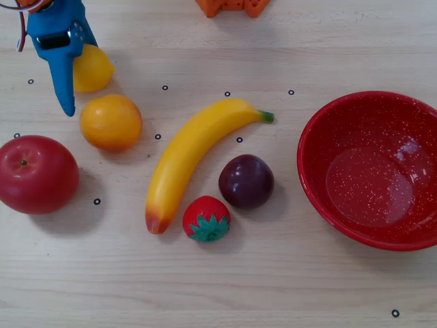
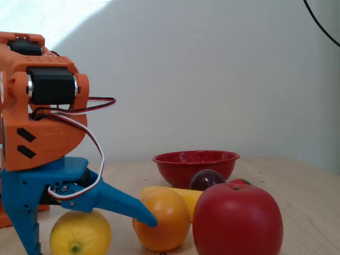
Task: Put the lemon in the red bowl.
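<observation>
The robot should grip the lemon around its plump middle (image 1: 92,68) next, so that the lemon can go in the red bowl (image 1: 372,171).
The lemon (image 1: 94,68) lies at the table's far left in the overhead view, partly under my blue gripper (image 1: 60,72). In the fixed view the lemon (image 2: 79,234) rests on the table between the two blue fingers of the gripper (image 2: 90,236), which stands open astride it. One fingertip (image 2: 147,219) reaches close to the orange (image 2: 162,219); whether it touches is not clear. The other finger (image 2: 26,234) points down at the lemon's left. The red bowl (image 1: 372,171) sits empty at the far right, and shows in the background of the fixed view (image 2: 195,162).
An orange (image 1: 110,121), a banana (image 1: 194,154), a dark plum (image 1: 246,181) and a strawberry (image 1: 206,219) lie between the lemon and the bowl, and a red apple at the left edge. The arm's orange base (image 1: 232,5) is at the top edge.
</observation>
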Controlling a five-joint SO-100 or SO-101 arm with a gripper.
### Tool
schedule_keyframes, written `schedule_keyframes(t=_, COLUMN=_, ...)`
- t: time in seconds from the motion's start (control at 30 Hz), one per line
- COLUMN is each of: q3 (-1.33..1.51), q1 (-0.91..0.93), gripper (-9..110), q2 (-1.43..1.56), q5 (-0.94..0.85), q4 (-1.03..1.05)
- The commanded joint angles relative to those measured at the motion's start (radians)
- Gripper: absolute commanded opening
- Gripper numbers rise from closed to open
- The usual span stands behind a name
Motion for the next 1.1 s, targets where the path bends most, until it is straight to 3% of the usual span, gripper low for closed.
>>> schedule_keyframes(t=0.0, q3=-0.048, q1=0.026, gripper=65, q2=0.052, q5=-0.035, q4=-0.012)
schedule_keyframes(t=0.5, q3=-0.049, q1=0.046, gripper=65, q2=0.038, q5=-0.066, q4=-0.028)
schedule_keyframes(t=1.07, q3=-0.066, q1=0.037, gripper=45, q2=0.040, q5=-0.078, q4=-0.011)
